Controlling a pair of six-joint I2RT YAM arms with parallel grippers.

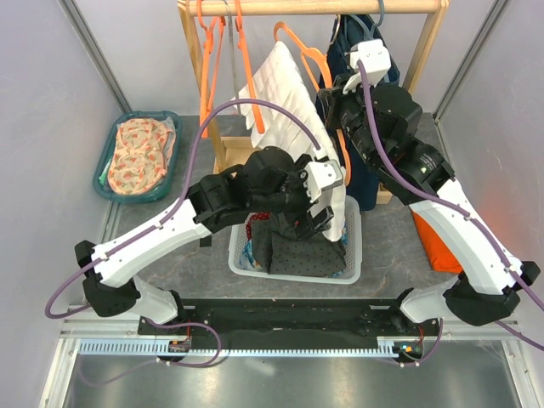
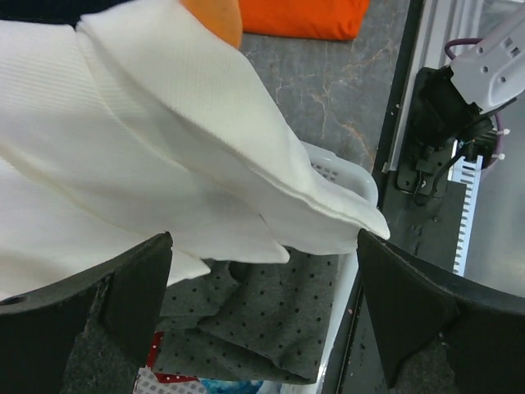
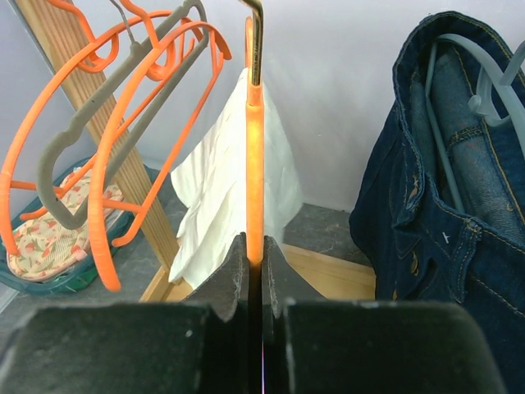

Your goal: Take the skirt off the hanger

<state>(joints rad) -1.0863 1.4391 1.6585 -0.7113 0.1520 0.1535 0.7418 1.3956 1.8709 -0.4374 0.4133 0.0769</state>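
My left gripper needs to pull the white skirt off the hanger, so it will next take hold of it by its loose lower hem.
The white skirt hangs from an orange hanger held off the wooden rail by my right gripper. In the right wrist view my right gripper is shut on the hanger's orange bar, with the skirt draped behind it. In the top view the right gripper sits at the hanger's right side. My left gripper is wide open at the skirt's lower end. In the left wrist view the skirt's hem hangs at the level of the fingertips of the left gripper, not pinched.
A white basket with grey dotted cloth lies under the left gripper. Denim clothes hang right of the skirt. Empty orange and grey hangers hang to the left. A teal bin stands far left; an orange cloth lies at the right.
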